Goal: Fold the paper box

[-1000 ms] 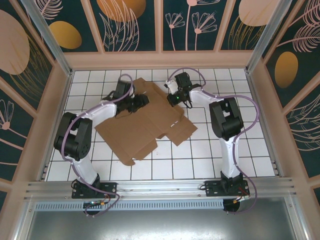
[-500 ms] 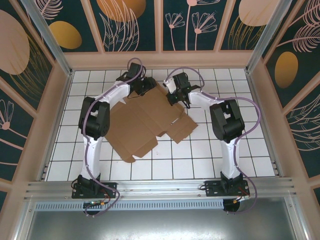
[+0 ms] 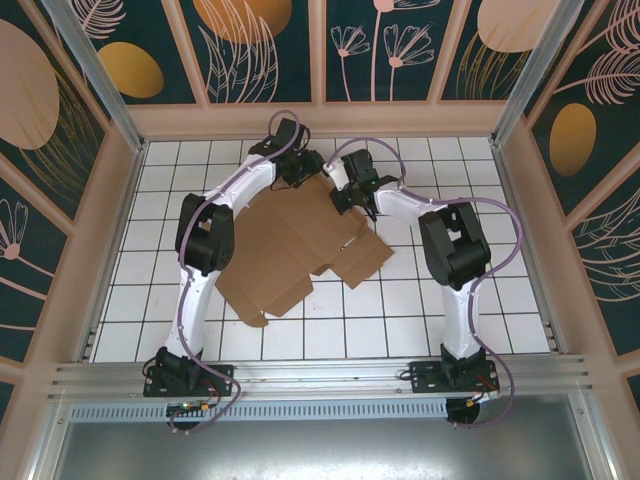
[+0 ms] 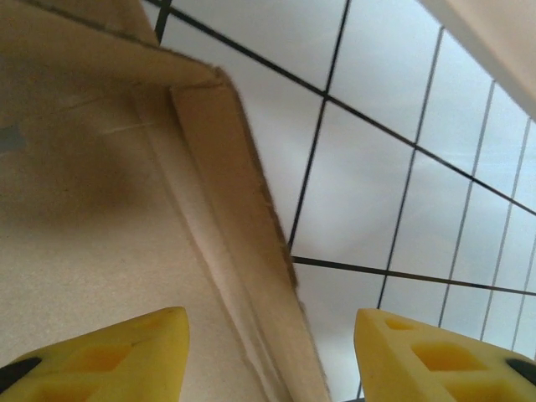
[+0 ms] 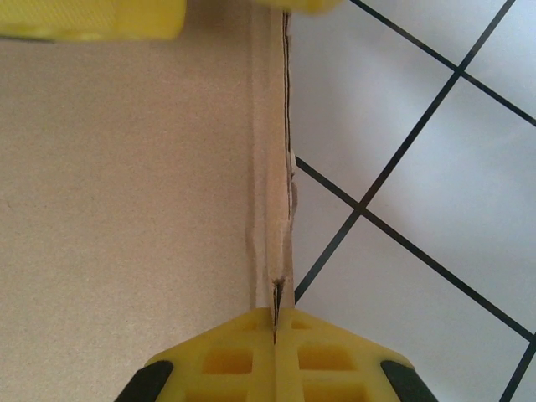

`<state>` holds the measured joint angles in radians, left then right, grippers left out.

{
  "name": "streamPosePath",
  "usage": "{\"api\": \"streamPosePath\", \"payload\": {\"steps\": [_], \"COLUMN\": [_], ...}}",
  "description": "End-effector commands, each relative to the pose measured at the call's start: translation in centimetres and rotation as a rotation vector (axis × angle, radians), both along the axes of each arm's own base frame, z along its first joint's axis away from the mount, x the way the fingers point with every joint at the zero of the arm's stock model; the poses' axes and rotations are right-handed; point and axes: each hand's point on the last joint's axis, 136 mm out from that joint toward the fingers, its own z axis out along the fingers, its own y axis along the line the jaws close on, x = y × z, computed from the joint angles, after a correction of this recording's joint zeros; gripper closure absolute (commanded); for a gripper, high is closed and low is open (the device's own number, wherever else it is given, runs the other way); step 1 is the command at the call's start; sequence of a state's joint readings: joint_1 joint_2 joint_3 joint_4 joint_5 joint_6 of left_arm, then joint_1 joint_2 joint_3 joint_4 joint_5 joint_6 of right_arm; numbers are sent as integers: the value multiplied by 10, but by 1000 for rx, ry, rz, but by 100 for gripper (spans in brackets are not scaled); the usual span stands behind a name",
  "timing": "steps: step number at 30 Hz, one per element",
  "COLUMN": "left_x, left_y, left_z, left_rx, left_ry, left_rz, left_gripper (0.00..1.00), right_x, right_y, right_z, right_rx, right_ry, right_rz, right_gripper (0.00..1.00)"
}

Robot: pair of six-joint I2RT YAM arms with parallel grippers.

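Next, my left gripper should pinch the paper box's narrow far edge flap to fold that side upright, leaving its end flaps free.
The paper box (image 3: 290, 240) is a flat brown die-cut sheet on the white tiled table, with flaps spreading to the near left and near right. At the sheet's far right corner my right gripper (image 3: 345, 192) is shut on a thin edge strip. The right wrist view shows that folded strip (image 5: 272, 209) pinched between the yellow fingers (image 5: 226, 360), at the gripper (image 5: 275, 322). My left gripper (image 3: 305, 170) is at the sheet's far edge, open. In the left wrist view its fingers (image 4: 126, 352) straddle the narrow edge flap (image 4: 243, 251), the gripper (image 4: 268, 360) holding nothing.
Wooden walls (image 3: 320, 120) ring the white gridded table (image 3: 450, 310). Both arms reach over the far half, their elbows (image 3: 205, 235) standing beside the sheet. A yellow finger of the other gripper (image 5: 92, 17) shows at the top of the right wrist view.
My left arm has swung from the sheet's left side round to its far edge, close to the right gripper. The right gripper has shifted slightly left, and the sheet has turned a little.
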<state>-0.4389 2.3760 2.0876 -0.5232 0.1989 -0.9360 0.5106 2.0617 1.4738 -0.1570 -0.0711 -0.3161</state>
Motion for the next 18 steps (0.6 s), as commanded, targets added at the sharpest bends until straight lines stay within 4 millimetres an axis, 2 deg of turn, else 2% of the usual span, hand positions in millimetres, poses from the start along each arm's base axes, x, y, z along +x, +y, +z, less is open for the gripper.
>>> {"api": "streamPosePath", "payload": {"steps": [1, 8, 10, 14, 18], "left_x": [-7, -6, -5, -4, -4], "left_y": [0, -8, -10, -14, -16], "left_z": [-16, -14, -10, -8, -4], "left_rx": [14, -39, -56, -89, -97], "left_ry": [73, 95, 92, 98, 97], "left_rz": [31, 50, 51, 57, 58], "left_gripper": [46, 48, 49, 50, 53], "right_x": [2, 2, -4, -6, -8], "right_y": [9, 9, 17, 17, 18], "right_z": [37, 41, 42, 46, 41], "right_rx": [25, 25, 25, 27, 8], "right_ry": [-114, -155, -171, -189, -184], "right_rz": [14, 0, 17, 21, 32], "right_gripper": [94, 95, 95, 95, 95]}}
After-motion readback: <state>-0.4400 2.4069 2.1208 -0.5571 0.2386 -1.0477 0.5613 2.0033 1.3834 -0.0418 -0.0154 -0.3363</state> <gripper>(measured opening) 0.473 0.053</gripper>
